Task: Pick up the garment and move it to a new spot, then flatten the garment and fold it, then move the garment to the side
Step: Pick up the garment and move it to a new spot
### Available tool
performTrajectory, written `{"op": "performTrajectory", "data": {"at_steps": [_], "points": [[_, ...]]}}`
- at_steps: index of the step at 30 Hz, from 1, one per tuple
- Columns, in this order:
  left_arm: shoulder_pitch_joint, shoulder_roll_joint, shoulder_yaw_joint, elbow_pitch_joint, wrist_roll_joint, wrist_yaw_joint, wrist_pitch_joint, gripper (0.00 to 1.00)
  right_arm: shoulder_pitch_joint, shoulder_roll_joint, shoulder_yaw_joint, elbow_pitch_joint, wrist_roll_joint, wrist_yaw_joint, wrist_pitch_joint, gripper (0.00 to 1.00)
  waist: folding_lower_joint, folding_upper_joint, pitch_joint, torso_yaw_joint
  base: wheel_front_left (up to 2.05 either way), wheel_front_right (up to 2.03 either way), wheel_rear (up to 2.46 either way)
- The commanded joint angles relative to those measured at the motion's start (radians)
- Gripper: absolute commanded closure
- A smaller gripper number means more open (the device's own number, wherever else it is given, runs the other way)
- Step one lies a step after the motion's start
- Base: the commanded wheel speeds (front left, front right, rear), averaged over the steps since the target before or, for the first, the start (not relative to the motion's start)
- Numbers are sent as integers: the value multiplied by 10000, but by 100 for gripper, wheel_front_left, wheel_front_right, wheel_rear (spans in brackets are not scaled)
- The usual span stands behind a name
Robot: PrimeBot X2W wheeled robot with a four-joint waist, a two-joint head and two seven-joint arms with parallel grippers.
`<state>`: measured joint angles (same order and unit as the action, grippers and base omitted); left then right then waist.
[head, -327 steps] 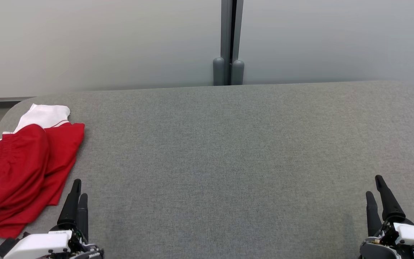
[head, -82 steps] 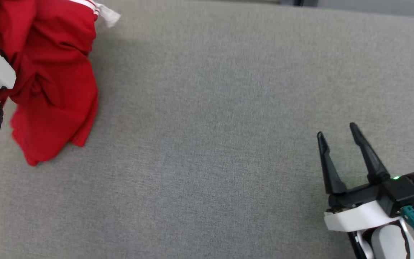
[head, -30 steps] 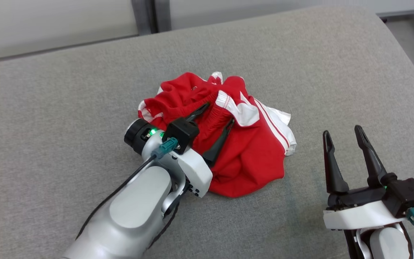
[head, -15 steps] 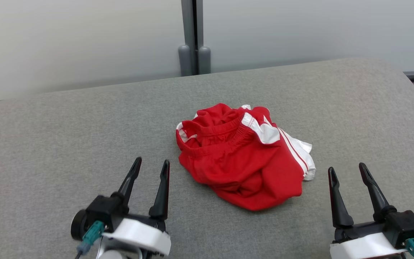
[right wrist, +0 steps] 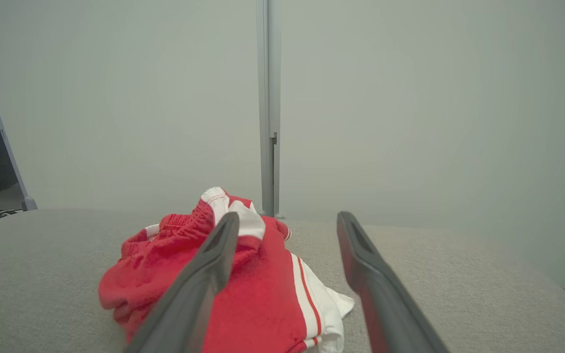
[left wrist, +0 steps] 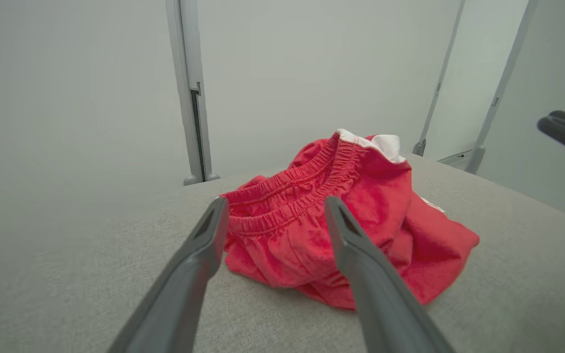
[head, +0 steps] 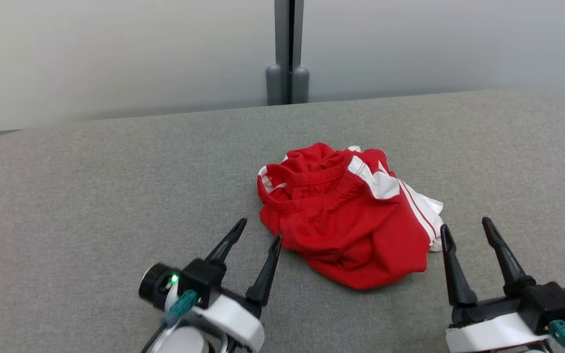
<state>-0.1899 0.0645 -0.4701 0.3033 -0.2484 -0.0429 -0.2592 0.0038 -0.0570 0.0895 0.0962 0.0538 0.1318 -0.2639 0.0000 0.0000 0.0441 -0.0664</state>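
I need to take hold of the garment next with my left gripper, by its elastic waistband edge (head: 316,203) (left wrist: 286,215), which stands up and gapes open while its red legs lie slumped.
The garment (head: 348,215) is a pair of red shorts with white side stripes, lying crumpled in a heap near the middle of the grey padded table (head: 115,186). Its elastic waistband faces up and left. My left gripper (head: 258,231) is open just left of the heap, fingertips close to its lower left edge and nothing between them. My right gripper (head: 465,226) is open at the heap's right, beside the white-striped edge. In the left wrist view the garment (left wrist: 341,220) lies just beyond my fingers (left wrist: 204,245). The right wrist view shows the garment (right wrist: 263,279) ahead and to the left.
A pale wall with a grey vertical post (head: 287,54) stands behind the table's far edge. The table's rounded right corner (head: 564,108) lies at the far right. Bare grey surface spreads left of the garment.
My left gripper has let go of the garment and drawn back to its lower left. The head camera has shifted, so the whole scene sits differently. The garment lies still in its heap.
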Motion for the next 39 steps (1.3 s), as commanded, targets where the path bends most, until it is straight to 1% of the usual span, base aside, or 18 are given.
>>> {"op": "performTrajectory", "data": {"at_steps": [1,3,5,10,12,16,20,21,22,26,31,33,36,37,39], "points": [[-566,-15,-109,211,49,-91,50,0,-154,-56,-76,-48,49,-21,-10,0,0,0,320,-299,0,0,0],[-1328,-47,-404,757,58,-232,303,0,-300,-49,-157,-89,65,-21,-10,0,0,0,606,-574,0,0,0],[-2036,-91,-724,1358,-118,-423,772,0,-445,-40,-170,-137,62,-21,-9,0,0,0,910,-880,0,0,0],[-3675,-118,-1272,2472,-657,-682,1520,0,-763,-55,-144,-193,89,-21,-9,0,0,0,1634,-1573,0,0,0],[-4240,-120,-1498,2806,-762,-699,1619,0,-857,-42,-213,-218,114,-21,-9,0,0,0,1867,-1790,0,0,0],[-4840,-115,-1834,3225,-936,-749,1687,0,-981,-16,-193,-245,141,-21,-9,0,0,0,2170,-2029,0,0,0],[-5474,-117,-2298,3580,-1047,-794,1546,0,-1092,7,-228,-257,169,-21,-9,0,0,0,2425,-2158,0,0,0],[-5576,-116,-2388,3665,-1074,-790,1458,53,-1101,15,-239,-254,168,-21,-9,0,0,0,2459,-2165,0,0,0],[-5662,-114,-2478,3709,-1124,-804,1319,100,-1102,21,-251,-247,162,-21,-9,0,0,0,2483,-2167,0,0,0],[-5977,-117,-2764,3774,-1213,-825,785,100,-1099,33,-349,-239,120,-21,-9,0,0,0,2467,-2016,0,0,0],[-6082,-122,-2755,3174,-1603,-710,270,100,-906,36,-508,-234,68,-21,-9,0,0,0,2148,-1449,0,0,0],[-6067,-117,-2526,2775,-1953,-704,178,100,-813,41,-568,-225,22,-21,-9,0,0,0,1952,-1103,0,0,0],[-5996,-34,-1958,2125,-2763,-763,203,100,-648,33,-602,-201,-36,-21,-9,0,0,0,1652,-533,0,0,0],[-5979,29,-1746,1859,-3125,-785,296,100,-591,27,-624,-190,-35,-21,-9,0,0,0,1549,-314,0,0,0],[-5966,341,-1311,1284,-3716,-815,515,100,-521,0,-579,-161,-48,-21,-9,0,0,0,1357,41,0,0,0]]}}
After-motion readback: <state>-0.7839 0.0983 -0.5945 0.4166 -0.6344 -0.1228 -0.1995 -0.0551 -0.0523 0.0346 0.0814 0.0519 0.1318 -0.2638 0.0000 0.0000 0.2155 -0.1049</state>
